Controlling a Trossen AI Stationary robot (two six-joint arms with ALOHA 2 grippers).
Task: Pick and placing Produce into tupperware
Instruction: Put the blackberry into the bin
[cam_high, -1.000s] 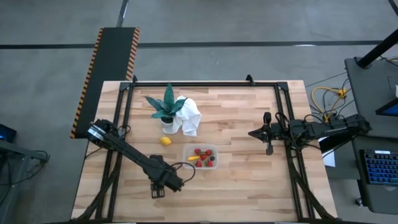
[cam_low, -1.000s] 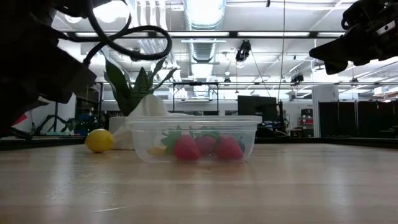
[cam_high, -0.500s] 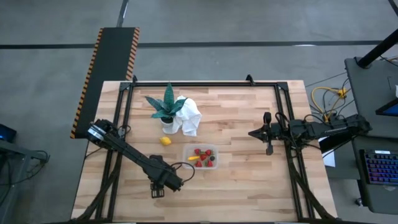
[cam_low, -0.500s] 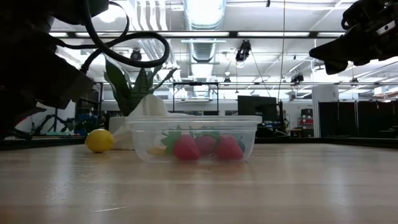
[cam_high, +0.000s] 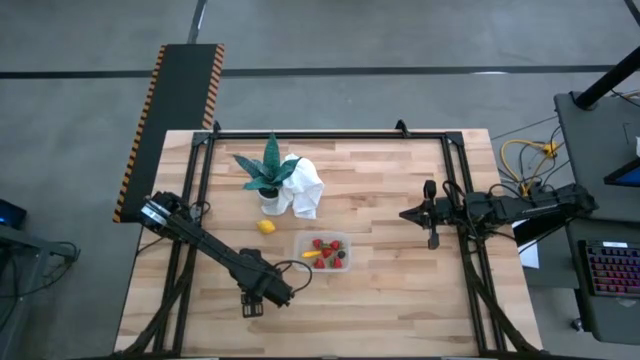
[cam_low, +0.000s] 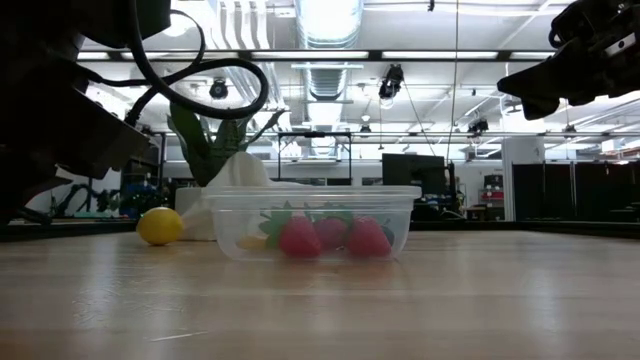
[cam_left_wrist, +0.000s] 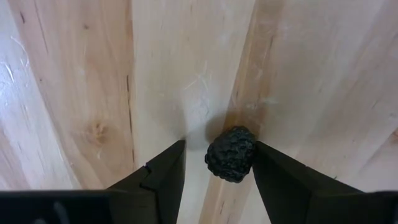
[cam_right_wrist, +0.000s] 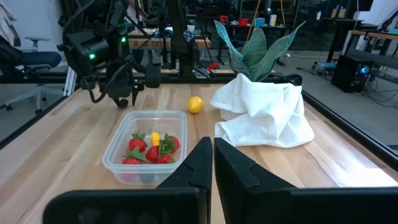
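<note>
The robot's left gripper should close on the dark bumpy berry now, as both of its fingers reach on either side of the berry.
My left gripper (cam_left_wrist: 219, 144) hangs over the table's near left part (cam_high: 252, 308), pointing down and open. A small dark bumpy berry (cam_left_wrist: 230, 154) lies on the wood between its two fingers. The clear tupperware (cam_high: 322, 250) stands mid-table and holds red strawberries (cam_right_wrist: 137, 145) and a yellow-orange piece (cam_right_wrist: 155, 138). The round yellow lemon (cam_high: 265, 226) rests on the wood just beyond the tupperware's left end. My right gripper (cam_right_wrist: 213, 155) waits shut above the table's right part (cam_high: 405, 214). My left gripper comes at the dark berry from above, one finger on each side of it. One finger (cam_left_wrist: 273, 174) stands right at the berry's side (cam_left_wrist: 250, 152), and I cannot tell whether it touches. The berry lies on the table.
A green spiky potted plant (cam_high: 268, 172) and a crumpled white cloth (cam_high: 303, 186) sit toward the far edge, behind the lemon. Black frame rails (cam_high: 452, 170) run along the table's sides. Bare wood lies between the tupperware and the right arm.
My left gripper has sunk a little toward the table. Nothing else has moved.
</note>
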